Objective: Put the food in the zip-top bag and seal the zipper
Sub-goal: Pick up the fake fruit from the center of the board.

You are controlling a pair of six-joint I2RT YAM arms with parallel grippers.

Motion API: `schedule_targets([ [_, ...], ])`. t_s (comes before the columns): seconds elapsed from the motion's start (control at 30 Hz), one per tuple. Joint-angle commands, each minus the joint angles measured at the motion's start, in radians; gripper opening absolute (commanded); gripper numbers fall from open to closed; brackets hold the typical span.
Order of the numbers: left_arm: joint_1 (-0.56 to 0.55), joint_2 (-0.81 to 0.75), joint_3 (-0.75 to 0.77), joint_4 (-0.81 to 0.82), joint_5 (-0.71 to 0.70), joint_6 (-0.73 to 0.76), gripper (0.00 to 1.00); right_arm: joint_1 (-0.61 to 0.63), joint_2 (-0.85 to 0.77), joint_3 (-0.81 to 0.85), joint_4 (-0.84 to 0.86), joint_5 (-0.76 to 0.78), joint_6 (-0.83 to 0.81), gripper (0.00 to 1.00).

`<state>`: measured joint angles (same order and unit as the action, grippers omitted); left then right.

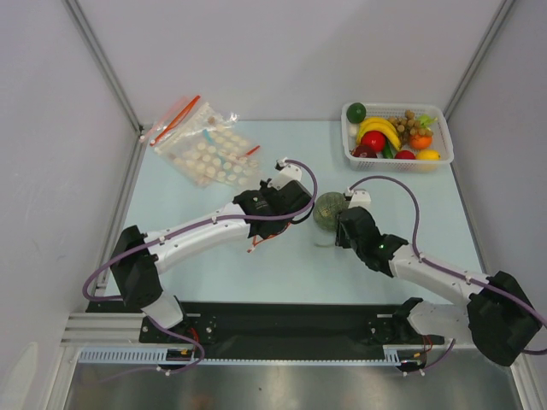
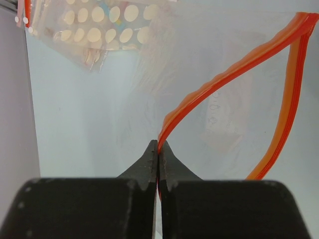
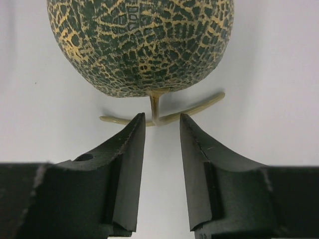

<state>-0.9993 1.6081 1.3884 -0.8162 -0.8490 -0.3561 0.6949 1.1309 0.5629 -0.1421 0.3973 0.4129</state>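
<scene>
My right fingers are apart around the pale stem, so the melon ball would stay on the tabletop if I lifted now.
A rough grey-green melon ball (image 1: 328,210) (image 3: 142,40) lies on the table between the two arms, its pale T-shaped stem (image 3: 158,115) pointing at my right gripper (image 3: 162,118) (image 1: 342,225). That gripper's jaws stand apart on either side of the stem's end and do not touch it. My left gripper (image 2: 159,143) (image 1: 301,210) is shut on one lip of the red zipper (image 2: 234,74) of the clear zip-top bag (image 2: 219,119). The bag's mouth gapes open to the right. A red round fruit (image 1: 373,141) and a dark green ball (image 1: 356,112) lie in the basket.
A white basket (image 1: 445,137) at the back right also holds yellow bananas (image 1: 380,128) and a brown grape bunch (image 1: 410,122). Clear bags with pale discs (image 1: 205,147) (image 2: 94,25) lie at the back left. Grey walls close in both sides.
</scene>
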Motion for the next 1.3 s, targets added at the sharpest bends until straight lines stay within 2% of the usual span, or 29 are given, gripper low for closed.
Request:
schedule_targets([
  [0.0,-0.005,-0.036,-0.003,0.020,0.002,0.014,0.00,-0.011,0.035,0.054,0.058,-0.002,-0.009,0.38],
  [0.07,-0.005,-0.034,-0.003,0.020,0.002,0.014,0.00,-0.018,0.067,0.061,0.065,-0.014,-0.011,0.36],
  [0.2,-0.007,-0.031,-0.003,0.018,0.001,0.014,0.00,-0.021,0.112,0.080,0.065,-0.018,-0.010,0.20],
  [0.3,-0.009,-0.030,0.000,0.020,0.001,0.014,0.00,-0.023,0.116,0.078,0.070,-0.018,-0.010,0.18],
  [0.37,-0.010,-0.030,-0.002,0.019,-0.001,0.014,0.00,-0.024,0.116,0.077,0.079,-0.020,-0.010,0.11],
  [0.4,-0.009,-0.028,-0.002,0.018,0.001,0.014,0.00,-0.025,0.116,0.078,0.078,-0.021,-0.008,0.01],
  [0.43,-0.010,-0.028,-0.002,0.018,0.001,0.014,0.00,-0.025,0.115,0.078,0.076,-0.023,-0.008,0.00],
  [0.57,-0.010,-0.028,-0.002,0.018,0.001,0.016,0.00,-0.006,0.058,0.063,0.084,-0.043,-0.025,0.00],
  [0.73,-0.010,-0.024,0.008,-0.001,-0.016,0.008,0.00,0.168,-0.074,0.040,0.090,0.113,-0.092,0.00],
  [1.03,-0.012,-0.025,0.009,0.002,-0.018,0.005,0.00,0.258,-0.250,0.002,0.021,0.210,-0.065,0.00],
  [1.27,-0.012,-0.025,0.011,-0.001,-0.018,0.003,0.00,0.331,-0.321,-0.027,0.087,0.186,-0.112,0.00],
])
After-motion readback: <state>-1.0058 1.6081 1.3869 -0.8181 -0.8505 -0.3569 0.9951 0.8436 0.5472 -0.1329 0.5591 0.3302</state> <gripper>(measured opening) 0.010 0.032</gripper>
